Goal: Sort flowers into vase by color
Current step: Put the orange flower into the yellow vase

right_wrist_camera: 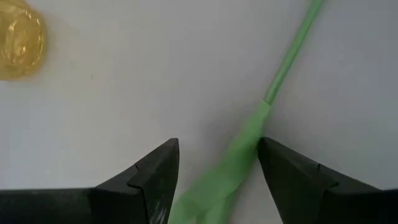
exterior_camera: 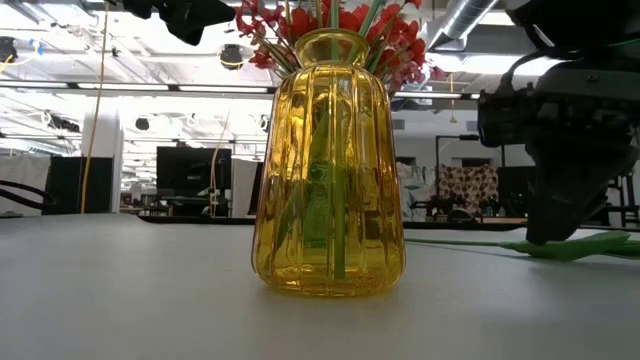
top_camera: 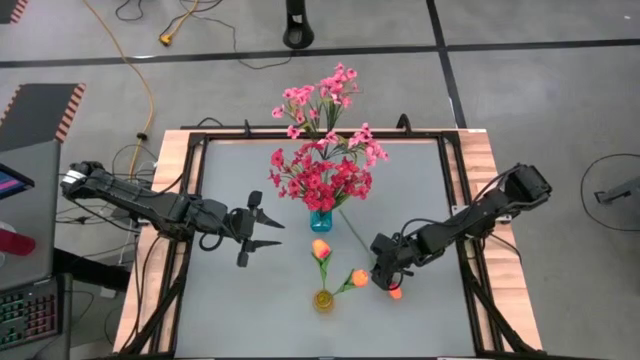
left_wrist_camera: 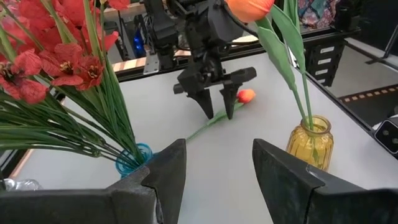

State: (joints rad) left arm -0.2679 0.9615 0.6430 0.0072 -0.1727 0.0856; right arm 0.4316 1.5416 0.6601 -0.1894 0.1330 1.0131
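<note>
My right gripper grabs the orange tulip by its leafy part (right_wrist_camera: 227,167) next, leaving the orange tulip's bare stem (right_wrist_camera: 293,50) free to enter the yellow vase.
A yellow glass vase (top_camera: 323,298) (exterior_camera: 328,170) (left_wrist_camera: 310,142) near the table's near edge holds two orange tulip buds (top_camera: 321,248). The third orange bud (top_camera: 395,292) (left_wrist_camera: 246,95) lies on the table, and its green stem (top_camera: 352,230) (right_wrist_camera: 283,68) runs toward a blue vase (top_camera: 320,220) full of red sprays (top_camera: 318,178). My right gripper (top_camera: 385,276) (right_wrist_camera: 217,149) (left_wrist_camera: 219,114) points down, open, with one finger on each side of that stem near the bud. My left gripper (top_camera: 268,233) (left_wrist_camera: 217,152) hovers open, left of the blue vase. My right gripper stands astride the lying tulip's stem at its leafy part (right_wrist_camera: 245,155), coming from above with the fingers across it. One finger's inner edge (right_wrist_camera: 264,149) sits right at the leaf, but I cannot tell whether it touches. The tulip lies flat on the table.
Pink sprays (top_camera: 325,95) rise by the table's far edge, behind the red ones; what holds them is hidden. A black frame (top_camera: 200,140) borders the grey table top. Bare table lies left of the yellow vase and along the near edge.
</note>
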